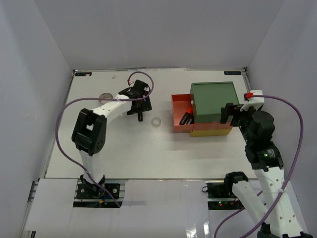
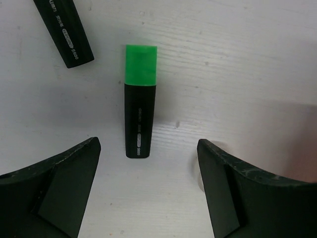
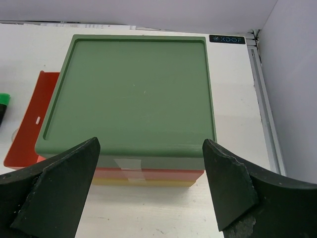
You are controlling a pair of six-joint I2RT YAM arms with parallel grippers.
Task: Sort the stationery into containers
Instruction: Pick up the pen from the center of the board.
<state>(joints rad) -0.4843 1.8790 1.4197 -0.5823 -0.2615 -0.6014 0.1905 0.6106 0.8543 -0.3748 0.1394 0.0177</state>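
Note:
The green-capped highlighter should go into the orange-red drawer (image 1: 177, 119) lying flat, just as it lies on the table now, so my left gripper will reach for it and grab it across its black body (image 1: 140, 117).
A black highlighter with a green cap (image 2: 140, 99) lies on the table, its butt end just beyond my open left gripper (image 2: 148, 158). A second black highlighter (image 2: 64, 29) lies at the upper left of that view. In the top view the left gripper (image 1: 140, 113) hangs over the far left-centre of the table. The drawer stack has a dark green top (image 1: 214, 101), a yellow bottom (image 1: 212, 132) and an orange-red drawer (image 1: 177, 119) pulled out to the left with dark highlighters (image 1: 187, 118) in it. My right gripper (image 3: 151, 148) is open and empty, facing the stack's near side (image 1: 228, 113).
A white tape roll (image 1: 156, 121) lies between the left gripper and the orange-red drawer. A grey tape roll (image 1: 105, 97) lies near the left arm's forearm. White walls close the table at the back and sides. The stack (image 3: 133, 94) fills the right wrist view.

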